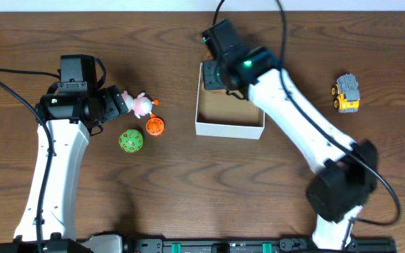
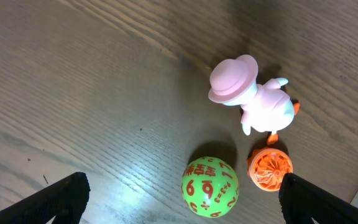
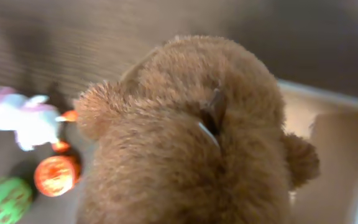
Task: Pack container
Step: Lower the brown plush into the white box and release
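Note:
The plush toy (image 3: 185, 143) would catch on the container's rim now. My right gripper must hold it and lower it about 11 cm first, until it's inside the container, and only then let go.
The container (image 1: 229, 129) is a square shallow box with white walls and a tan inside, at the table's middle. My right gripper (image 1: 217, 74) hovers over its far left corner, shut on a brown plush toy (image 3: 185, 143) that fills the right wrist view and hides the fingers. The container's rim (image 3: 328, 96) shows behind the plush. My left gripper (image 1: 118, 102) is open and empty (image 2: 182, 190), above a pink duck figure (image 2: 253, 96), a green number ball (image 2: 209, 186) and an orange ball (image 2: 270, 169).
The duck (image 1: 140, 104), green ball (image 1: 130, 140) and orange ball (image 1: 154, 126) lie left of the container. A yellow and grey toy truck (image 1: 346, 93) stands at the far right. The table is dark wood.

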Controlling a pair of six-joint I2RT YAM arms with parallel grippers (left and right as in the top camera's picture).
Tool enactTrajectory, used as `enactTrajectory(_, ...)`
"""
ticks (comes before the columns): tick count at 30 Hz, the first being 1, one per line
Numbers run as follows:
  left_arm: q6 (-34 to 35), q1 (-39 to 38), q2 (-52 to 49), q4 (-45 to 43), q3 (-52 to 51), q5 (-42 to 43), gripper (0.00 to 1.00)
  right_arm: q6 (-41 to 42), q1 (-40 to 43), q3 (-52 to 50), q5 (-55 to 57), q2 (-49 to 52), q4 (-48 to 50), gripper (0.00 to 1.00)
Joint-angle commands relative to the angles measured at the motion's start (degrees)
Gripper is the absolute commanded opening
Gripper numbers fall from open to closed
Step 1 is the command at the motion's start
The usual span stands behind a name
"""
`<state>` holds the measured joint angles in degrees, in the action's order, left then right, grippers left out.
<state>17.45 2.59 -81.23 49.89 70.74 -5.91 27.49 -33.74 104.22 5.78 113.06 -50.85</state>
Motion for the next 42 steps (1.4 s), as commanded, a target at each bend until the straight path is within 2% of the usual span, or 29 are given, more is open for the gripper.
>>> enactTrajectory(1,-1.1,0.2,-0.2,0.2,1.1,0.3,0.98,5.7,-0.2,-0.1,0.8,3.2,1.5,0.02)
enactTrajectory(15,-1.1,0.2,-0.2,0.2,1.1,0.3,0.98,6.4,0.1,-0.1,0.4,12.5,7.0,0.13)
enactTrajectory(18,-1.1,0.2,-0.2,0.2,1.1,0.3,0.98,6.3,0.1,-0.1,0.4,12.7,6.4,0.24)
enactTrajectory(21,-1.1,0.2,-0.2,0.2,1.1,0.3,0.98,6.3,0.0,-0.1,0.4,12.7,6.1,0.52)
enactTrajectory(24,-1.1,0.2,-0.2,0.2,1.1,0.3,0.98,4.9,0.0,-0.1,0.4,12.3,5.8,0.65)
enactTrajectory(28,-1.1,0.2,-0.2,0.2,1.1,0.3,0.98,1.5,0.2,-0.1,0.4,9.7,5.7,0.75)
enactTrajectory(35,-1.1,0.2,-0.2,0.2,1.1,0.3,0.98,-0.4,2.3,-0.1,1.4,0.1,3.9,0.83)
enactTrajectory(42,-1.1,0.2,-0.2,0.2,1.1,0.3,0.98,-0.4,9.6,-0.1,9.0,-10.8,-3.9,0.92)
